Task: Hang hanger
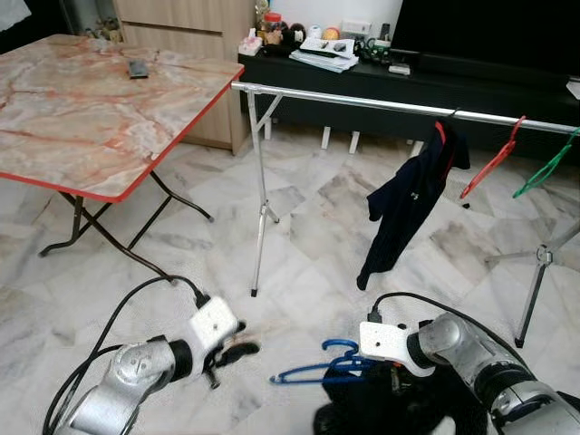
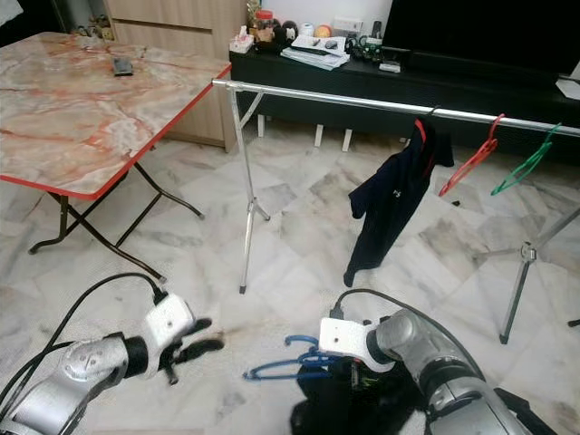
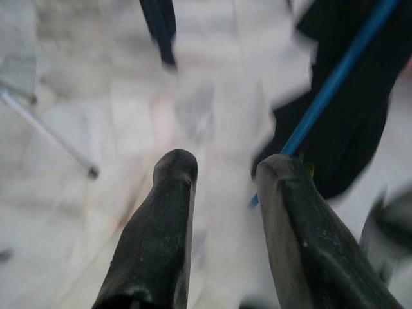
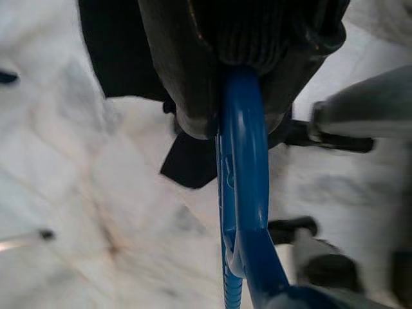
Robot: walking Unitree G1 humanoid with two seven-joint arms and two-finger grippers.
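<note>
The blue hanger needs my left gripper on its bare arm (image 1: 301, 374) next; the dark garment bunches around its other end.
A blue hanger (image 1: 317, 370) is held low over the floor with my right gripper (image 1: 358, 362) shut on it; in the right wrist view the blue hanger (image 4: 244, 193) runs out from between the pads. A dark garment (image 1: 390, 403) hangs bunched under it. My left gripper (image 1: 237, 352) is open to the left of the hanger's tip, with nothing in it; in the left wrist view the blue bar (image 3: 335, 84) passes just beyond one finger (image 3: 283, 193). A silver rail (image 1: 362, 100) crosses ahead, carrying a dark shirt (image 1: 408, 204).
An empty red hanger (image 1: 489, 163) and a green hanger (image 1: 546, 168) hang on the rail's right part. A folding marble-top table (image 1: 82, 118) stands at the left. A black console (image 1: 408, 77) with clutter lines the back wall. The rail's legs (image 1: 261, 217) stand on the tiles.
</note>
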